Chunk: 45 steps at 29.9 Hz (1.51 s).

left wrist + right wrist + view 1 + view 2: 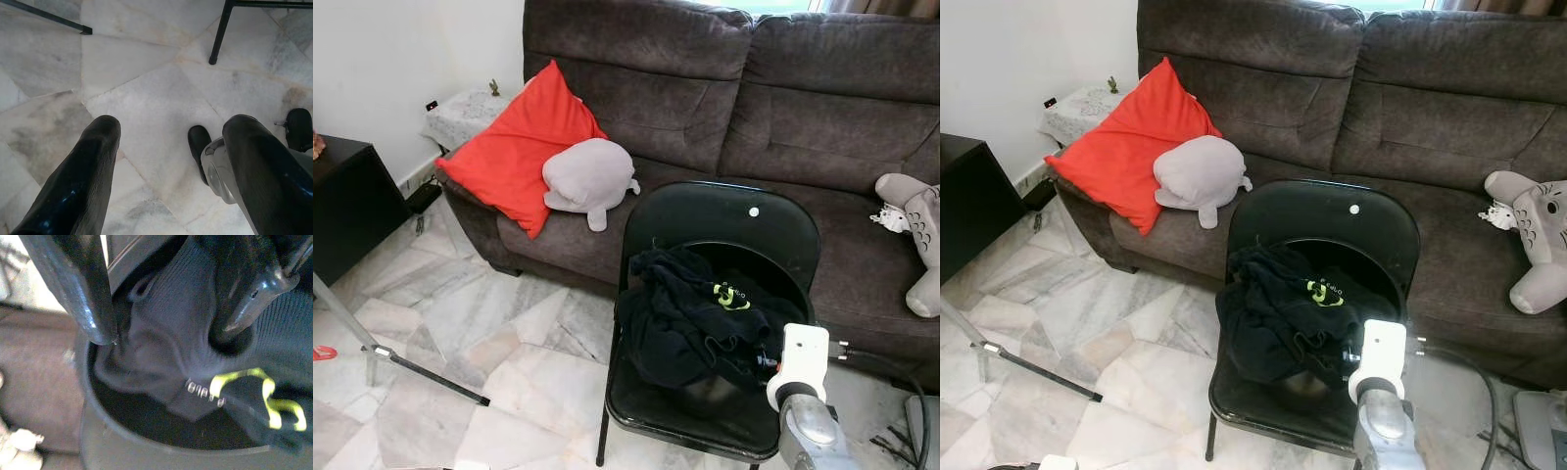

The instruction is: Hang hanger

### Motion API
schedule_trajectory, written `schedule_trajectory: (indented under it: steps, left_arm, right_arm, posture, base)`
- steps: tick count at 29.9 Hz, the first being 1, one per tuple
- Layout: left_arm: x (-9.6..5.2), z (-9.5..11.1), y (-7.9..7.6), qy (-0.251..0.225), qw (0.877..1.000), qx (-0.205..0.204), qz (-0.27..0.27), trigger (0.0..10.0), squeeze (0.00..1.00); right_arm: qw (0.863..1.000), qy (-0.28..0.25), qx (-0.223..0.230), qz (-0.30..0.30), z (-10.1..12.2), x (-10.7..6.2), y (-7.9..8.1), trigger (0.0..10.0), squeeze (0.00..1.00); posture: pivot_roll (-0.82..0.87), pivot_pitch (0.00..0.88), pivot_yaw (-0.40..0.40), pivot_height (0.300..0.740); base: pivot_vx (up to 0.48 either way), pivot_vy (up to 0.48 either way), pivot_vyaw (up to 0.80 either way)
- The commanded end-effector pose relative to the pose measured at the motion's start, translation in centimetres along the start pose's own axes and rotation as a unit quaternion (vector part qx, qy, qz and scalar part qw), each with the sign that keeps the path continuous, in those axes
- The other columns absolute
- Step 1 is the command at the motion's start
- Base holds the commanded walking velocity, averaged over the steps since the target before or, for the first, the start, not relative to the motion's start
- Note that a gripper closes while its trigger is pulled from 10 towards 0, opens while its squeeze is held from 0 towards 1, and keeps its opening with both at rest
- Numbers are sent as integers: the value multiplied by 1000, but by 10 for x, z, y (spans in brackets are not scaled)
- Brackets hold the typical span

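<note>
I should next pinch the garment by its ribbed fold with my right gripper. The fold bulges up between my fingers while the rest of the garment lies slack on the seat.
A black garment with a yellow-green logo lies bunched on the seat of a black folding chair in front of the sofa. My right arm's white wrist reaches in from the lower right to the garment's edge. In the right wrist view my right gripper is open, its fingertips pressed into the dark knit fabric, which bulges between them beside the logo. My left gripper hangs open over the marble floor.
A dark brown sofa stands behind the chair with a red cushion, a grey plush and another plush. A black cabinet and a metal stand leg are at the left. A cable runs at the right.
</note>
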<state>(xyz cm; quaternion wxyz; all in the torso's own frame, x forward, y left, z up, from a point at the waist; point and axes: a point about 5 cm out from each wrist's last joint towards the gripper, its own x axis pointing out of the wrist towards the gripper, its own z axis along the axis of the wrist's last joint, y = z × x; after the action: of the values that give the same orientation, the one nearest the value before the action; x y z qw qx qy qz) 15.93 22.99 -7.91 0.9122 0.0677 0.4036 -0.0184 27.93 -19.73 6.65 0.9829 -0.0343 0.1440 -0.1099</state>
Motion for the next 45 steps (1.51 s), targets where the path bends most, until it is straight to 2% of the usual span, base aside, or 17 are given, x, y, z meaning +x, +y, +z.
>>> schedule_trajectory:
  steps: [1,3,4,5,6,8,10,21,24,25,26,27,28,45]
  left_arm:
    - [-2,-8,0,23,1000,12,-3,10000,0]
    - [-2,-8,1,24,1000,12,-3,10000,0]
    - [-2,-9,2,26,1000,13,-2,10000,0]
    - [-2,-9,2,26,1000,13,-2,10000,0]
    - [-3,-9,3,27,1000,13,-2,10000,0]
    - [-3,-10,4,29,999,13,-2,10000,0]
    - [-4,-12,5,34,999,13,-1,10000,0]
    - [-6,-17,9,49,999,14,3,10000,0]
    - [-6,-17,10,52,998,16,4,10000,0]
    - [-6,-17,9,55,998,17,4,10000,0]
    - [-6,-17,9,55,998,18,3,10000,0]
    - [-6,-17,9,56,998,18,3,10000,0]
    - [-5,-17,9,56,998,18,3,10000,0]
    - [-5,-17,5,57,998,21,-8,10000,0]
  right_arm:
    - [1000,-6,0,-9,5,1,-2,10000,0]
    - [1000,7,-5,-15,1,2,-3,10000,0]
    - [999,37,-15,-21,-6,4,-6,10000,0]
    - [999,37,-15,-21,-6,4,-6,10000,0]
    - [998,60,-20,-19,-12,6,-6,10000,0]
    - [997,68,-26,-15,-15,7,-6,10000,0]
    - [997,71,-13,-6,-15,10,-4,10000,0]
    - [1000,16,12,22,9,21,5,10000,0]
    - [999,25,8,26,6,21,6,10000,0]
    - [999,46,-3,27,-1,21,7,8863,0]
    - [998,57,-6,30,-5,21,7,8863,0]
    - [997,63,-9,32,-8,21,8,3373,0]
    - [997,64,-9,32,-9,20,7,0,0]
    - [998,53,-5,30,-5,24,8,0,0]
  posture:
    - [-17,82,60,740]
    - [-15,83,62,740]
    - [-17,83,63,740]
    - [-17,83,63,740]
    - [-20,83,64,740]
    - [-20,83,64,740]
    - [-20,81,67,740]
    - [-10,70,69,740]
    - [-13,68,70,740]
    - [-13,67,70,740]
    - [-13,66,70,740]
    - [-13,66,70,740]
    - [-11,64,70,740]
    - [-9,60,70,740]
  base:
    - [0,0,0]
    - [0,0,0]
    - [0,0,0]
    - [0,0,0]
    - [0,0,0]
    - [0,0,0]
    - [0,0,0]
    - [0,0,0]
    - [0,0,0]
    - [0,0,0]
    - [0,0,0]
    - [0,0,0]
    - [0,0,0]
    - [0,0,0]
